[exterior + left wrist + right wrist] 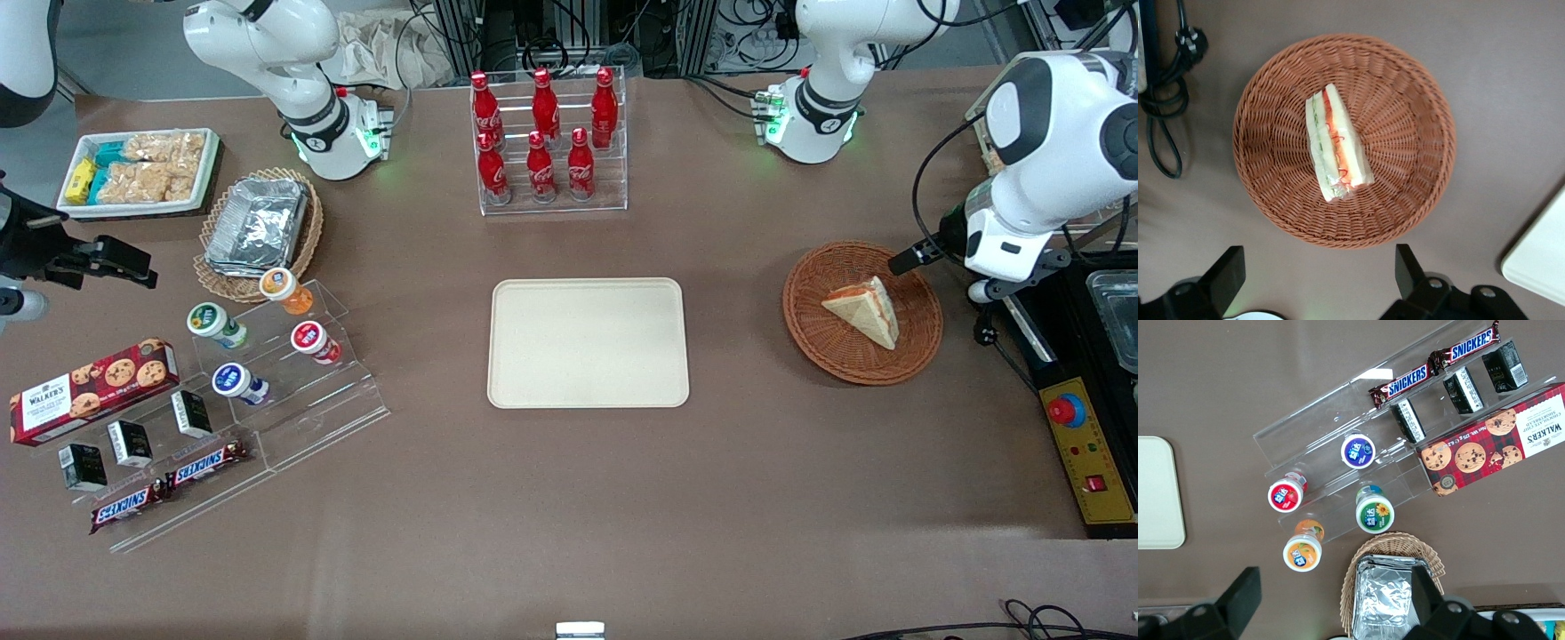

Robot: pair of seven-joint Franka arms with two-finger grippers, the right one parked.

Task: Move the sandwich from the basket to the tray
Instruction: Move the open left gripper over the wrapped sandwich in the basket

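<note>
I need to grab the sandwich wedge next with my gripper, by the flat bread sides facing each other across its striped cut edge (1337, 141).
The sandwich (864, 311), a pale bread wedge with red and green filling, lies inside the round reddish-brown basket (818, 348). In the left wrist view the sandwich (1337, 143) rests near the middle of the basket (1421, 127) with its striped cut edge facing up. My gripper (920, 256) hovers above the basket's rim on the working arm's side. It is open (1317, 277), its two black fingers (1408, 270) spread wide over bare table just outside the rim, holding nothing. The cream tray (589, 342) lies flat at the table's middle, apart from the basket; one corner of the tray (1541, 260) shows.
A clear rack of red cola bottles (544, 133) stands farther from the front camera than the tray. A control box with a red button (1083, 444) and a black cable (1165, 100) lie toward the working arm's end. Yogurt cups (267, 333), snacks and a foil-filled basket (258, 227) sit toward the parked arm's end.
</note>
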